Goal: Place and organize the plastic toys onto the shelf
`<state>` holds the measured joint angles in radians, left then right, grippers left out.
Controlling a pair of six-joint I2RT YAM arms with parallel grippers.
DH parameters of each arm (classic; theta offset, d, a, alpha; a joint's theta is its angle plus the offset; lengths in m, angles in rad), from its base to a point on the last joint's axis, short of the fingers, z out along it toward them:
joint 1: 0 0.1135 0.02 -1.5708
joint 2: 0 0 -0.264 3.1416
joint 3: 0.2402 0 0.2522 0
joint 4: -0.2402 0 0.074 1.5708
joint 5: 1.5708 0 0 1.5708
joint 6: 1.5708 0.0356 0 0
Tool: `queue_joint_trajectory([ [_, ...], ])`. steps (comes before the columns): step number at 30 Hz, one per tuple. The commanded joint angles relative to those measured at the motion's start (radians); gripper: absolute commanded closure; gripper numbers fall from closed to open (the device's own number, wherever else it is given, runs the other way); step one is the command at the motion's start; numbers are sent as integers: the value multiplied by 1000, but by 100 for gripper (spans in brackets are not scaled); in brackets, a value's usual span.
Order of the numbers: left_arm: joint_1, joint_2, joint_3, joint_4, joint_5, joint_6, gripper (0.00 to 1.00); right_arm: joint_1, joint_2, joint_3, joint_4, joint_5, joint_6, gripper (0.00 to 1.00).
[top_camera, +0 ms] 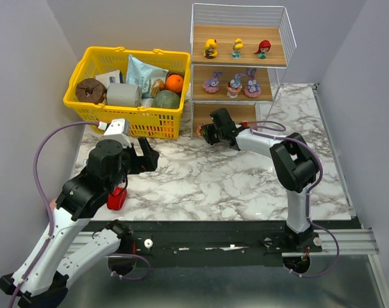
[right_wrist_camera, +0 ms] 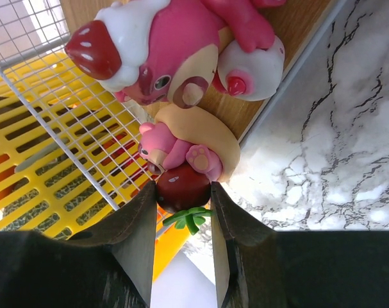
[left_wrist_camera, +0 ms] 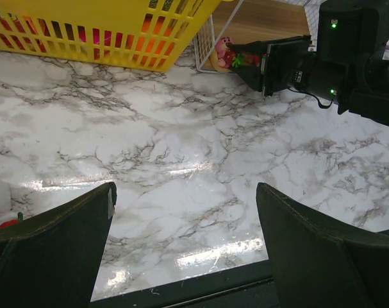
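The pink bear toy is upright at the corner of the lowest board, inside the wire side, so the robot's right gripper needs to open.
The shelf (top_camera: 242,31) stands at the back right. Three tiny dolls (top_camera: 237,47) line its top board and three purple-pink bunny figures (top_camera: 235,84) its middle board. My right gripper (right_wrist_camera: 183,192) is shut on the dark red berry of a pink bear toy (right_wrist_camera: 175,154), held at the front left corner of the lowest board (left_wrist_camera: 264,19). I cannot tell whether this toy rests on the board. A second pink bear toy (right_wrist_camera: 162,58) with a strawberry cap stands on that board just to the right of it. My left gripper (left_wrist_camera: 184,237) hangs open over bare marble, holding nothing.
A yellow basket (top_camera: 75,99) holding groceries and an orange sits at the back left, right against the shelf's wire side. A red object (top_camera: 117,199) lies by the left arm near the table's front edge. Marble tabletop (top_camera: 200,179) spreads between the two arms.
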<state>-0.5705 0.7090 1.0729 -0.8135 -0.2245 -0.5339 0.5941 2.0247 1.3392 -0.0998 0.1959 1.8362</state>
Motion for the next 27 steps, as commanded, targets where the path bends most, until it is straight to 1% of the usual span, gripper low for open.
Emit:
queue_joint_trajectory([
  [1, 6, 3, 28, -19, -26, 14, 1, 0, 26, -3, 6, 63, 47, 61],
  [6, 6, 6, 32, -23, -27, 17, 1, -2, 34, 5, 22, 66, 66, 56],
  [9, 6, 7, 33, -24, -29, 17, 1, 0, 34, 6, 32, 68, 67, 50],
  [10, 6, 7, 33, -24, -29, 17, 1, -2, 34, 5, 40, 69, 66, 45],
  [13, 6, 9, 33, -24, -30, 15, 1, -2, 29, -5, 54, 71, 69, 40],
  [15, 6, 7, 33, -24, -30, 12, 1, -2, 19, -18, 72, 74, 69, 39],
  [16, 6, 9, 33, -24, -30, 14, 1, -2, 14, -32, 140, 77, 63, 39],
  [17, 6, 7, 33, -24, -32, 14, 1, -1, 6, -58, 167, 82, 57, 39],
  [21, 6, 6, 32, -24, -30, 12, 1, -1, -17, -80, 219, 66, 51, 36],
  [23, 6, 9, 35, -24, -30, 9, 1, -4, -27, -90, 230, 50, 48, 33],
  [26, 8, 9, 44, -24, -21, 9, 1, -1, -53, -133, 264, 28, 46, 30],
  [27, 8, 9, 47, -24, -18, 14, 1, 0, -67, -170, 284, 28, 34, 29],
])
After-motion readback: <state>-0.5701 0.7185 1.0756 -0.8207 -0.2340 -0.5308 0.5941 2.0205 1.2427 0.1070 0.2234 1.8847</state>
